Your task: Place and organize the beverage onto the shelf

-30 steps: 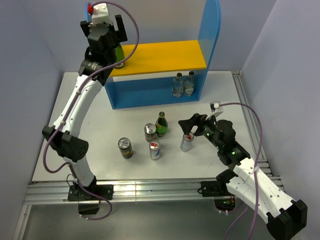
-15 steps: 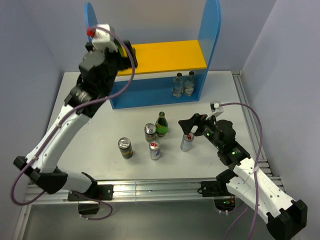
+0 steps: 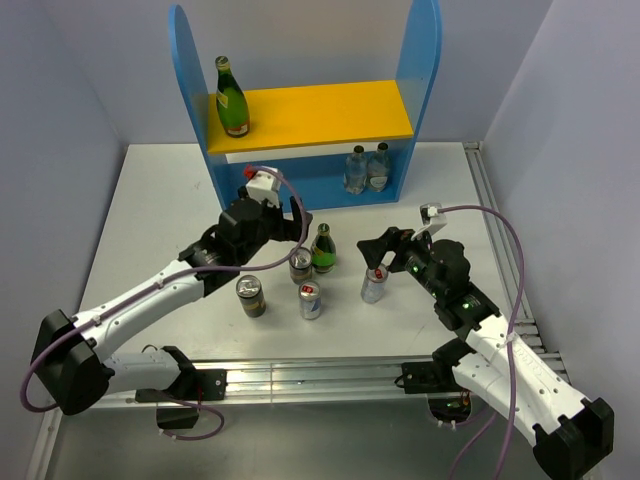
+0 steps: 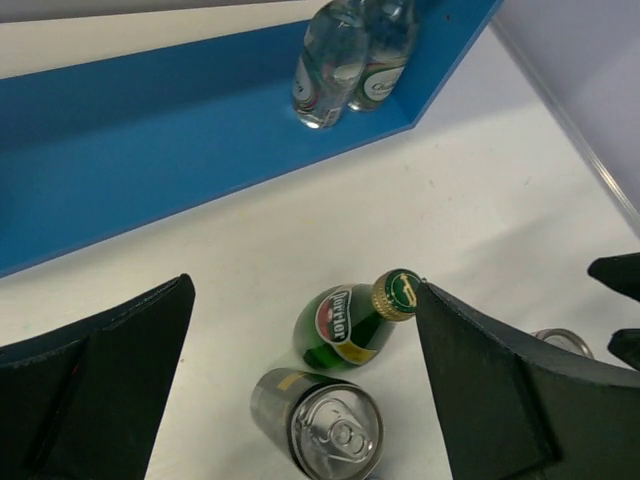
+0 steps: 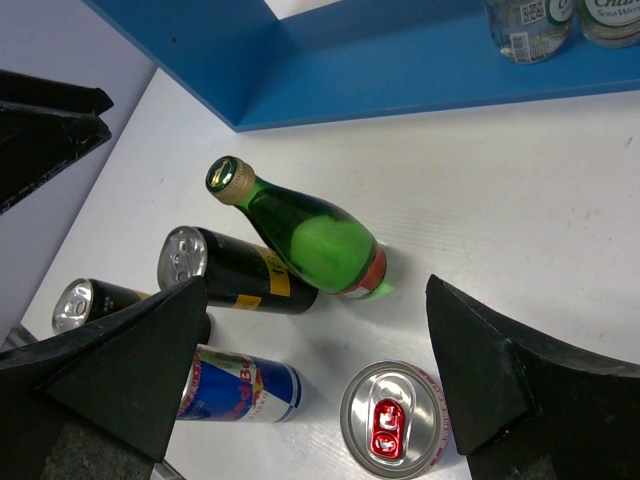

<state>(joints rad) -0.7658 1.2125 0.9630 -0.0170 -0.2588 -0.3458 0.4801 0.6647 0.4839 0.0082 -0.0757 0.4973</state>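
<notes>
I need to line up the fingers of my left gripper with the cap before I close on it. The cap is off-centre to the right in the wrist view.
The shelf (image 3: 320, 110) stands at the back with a green bottle (image 3: 232, 98) upright on its yellow board and two clear bottles (image 3: 366, 168) on the lower level. On the table stand another green bottle (image 3: 322, 250), two dark cans (image 3: 300, 265) (image 3: 250, 296), a Red Bull can (image 3: 310, 300) and a silver red-tab can (image 3: 373, 284). My left gripper (image 3: 300, 222) hangs open over the table's green bottle (image 4: 345, 325) and a dark can (image 4: 320, 425), its right finger close to the bottle's cap. My right gripper (image 3: 378, 262) is open above the silver can (image 5: 395, 420).
The lower shelf floor (image 4: 150, 150) is bare left of the clear bottles (image 4: 345, 60). In the right wrist view the green bottle (image 5: 310, 235), dark can (image 5: 235, 270) and Red Bull can (image 5: 240, 388) crowd left of the silver can. Metal rails (image 3: 300, 375) edge the table front and right.
My left arm has swung down from the shelf's upper board to the cans on the table, leaving the green bottle standing on the yellow board. The right arm has not moved.
</notes>
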